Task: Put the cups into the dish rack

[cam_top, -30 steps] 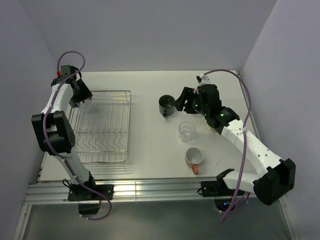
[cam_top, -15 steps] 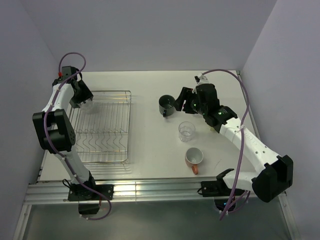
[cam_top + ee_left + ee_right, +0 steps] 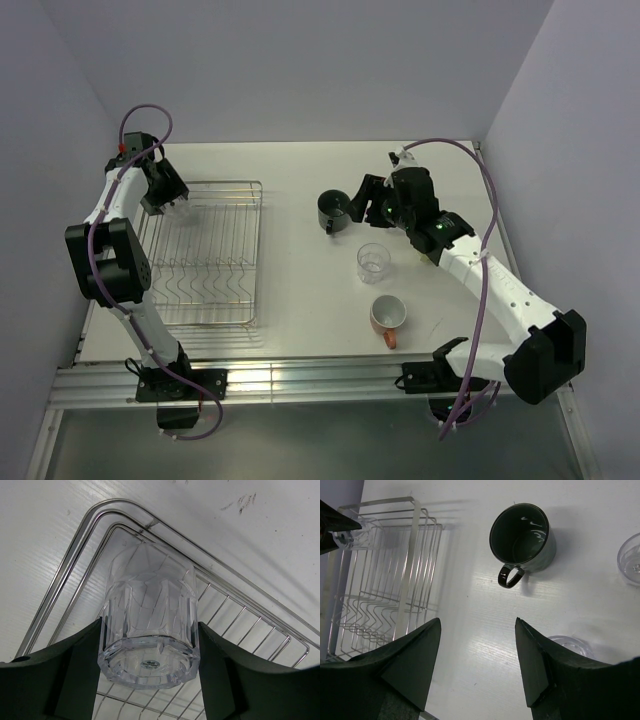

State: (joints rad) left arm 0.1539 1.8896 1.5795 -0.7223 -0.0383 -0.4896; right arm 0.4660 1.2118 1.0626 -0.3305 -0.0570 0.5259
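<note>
The clear glass tumbler hangs opening down inside the rack's corner, close above the rack's wires, so it is now time for my left gripper to open.
My left gripper is shut on a clear glass tumbler, held base toward the camera between both fingers over the far-left corner of the wire dish rack. The rack's corner wires lie just beneath the tumbler. My right gripper is open and empty, hovering just right of the upright black mug. In the right wrist view the mug sits ahead of the spread fingers, handle toward them. A clear tumbler and an orange mug stand on the table.
The rack holds nothing on its prongs. In the right wrist view, parts of two clear glasses show: one at the right edge and one by the right finger. Walls close in the table on both sides and at the back.
My right gripper has edged slightly closer to the black mug. My left gripper with the tumbler has shifted very little over the rack corner.
</note>
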